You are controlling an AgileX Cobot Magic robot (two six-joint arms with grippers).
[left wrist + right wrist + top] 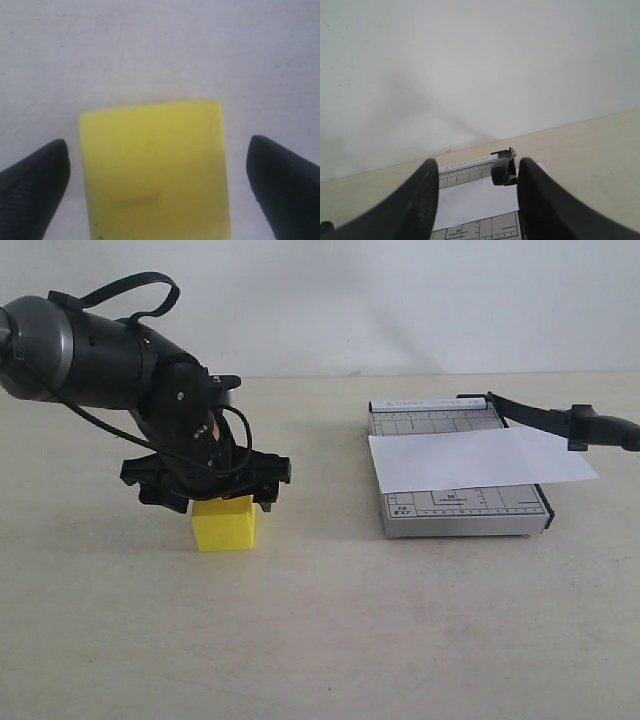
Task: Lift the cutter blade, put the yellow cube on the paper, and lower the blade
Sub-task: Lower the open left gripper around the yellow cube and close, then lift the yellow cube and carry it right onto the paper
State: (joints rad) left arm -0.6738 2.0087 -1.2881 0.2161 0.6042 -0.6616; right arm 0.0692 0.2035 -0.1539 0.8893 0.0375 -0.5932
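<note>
My left gripper needs to grip the opposite sides of the cube next, so that it can place the yellow cube (224,524) on the paper (470,459).
The yellow cube (224,524) rests on the table at the left. My left gripper (220,500) hangs right over it, open. In the left wrist view its fingers (40,175) flank the cube (155,175) with a gap on each side. The cutter blade (545,417) stands raised at the right, its handle in the air past the grey cutter base (460,512). The paper (480,460) lies across that base. My right gripper (477,164) is open; the blade's handle (502,170) shows beyond it, close to one finger, over the paper (475,202).
The beige table (330,640) spreads around both objects, with a pale wall behind it. The left arm's black body and cables (110,360) loom over the table's left side. The right arm is outside the exterior view.
</note>
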